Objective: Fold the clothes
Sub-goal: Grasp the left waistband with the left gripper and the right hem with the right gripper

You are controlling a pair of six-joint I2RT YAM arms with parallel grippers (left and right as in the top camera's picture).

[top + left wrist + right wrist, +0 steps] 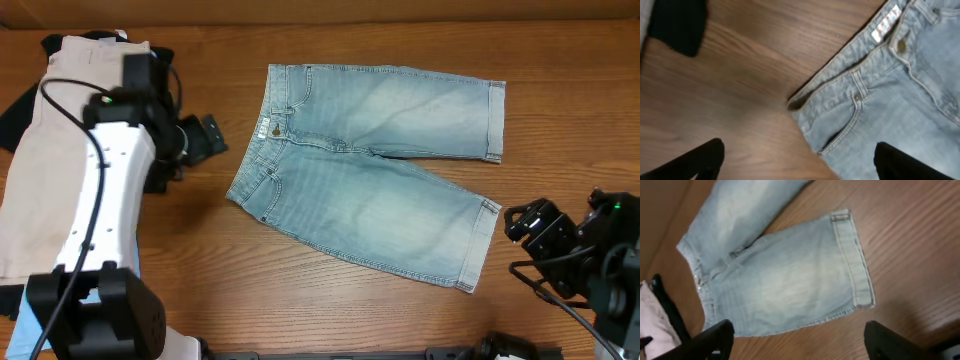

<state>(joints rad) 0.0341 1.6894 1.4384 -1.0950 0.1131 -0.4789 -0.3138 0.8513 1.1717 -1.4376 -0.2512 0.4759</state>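
My left gripper should next take the denim shorts by the waistband's near corner (234,195), next to the pocket (266,196). I will then fold one leg over the other.
The clothes, a pair of light-wash denim shorts (370,170), lie spread flat in the middle of the table, waistband to the left and cuffed legs to the right. My left gripper (216,138) hovers just left of the waistband, open and holding nothing. In the left wrist view the gripper (800,165) straddles the shorts' (890,100) pocket edge, one finger over bare wood and one over denim. My right gripper (516,225) sits just right of the nearer leg's cuff, open and holding nothing. From the right wrist, that gripper (800,345) is over wood below the shorts' (785,275) side seam.
A beige garment (35,170) lies under the left arm at the table's left edge, with a black cloth (15,105) beside it, also seen as a black cloth (677,22) from the left wrist. Bare wood surrounds the shorts.
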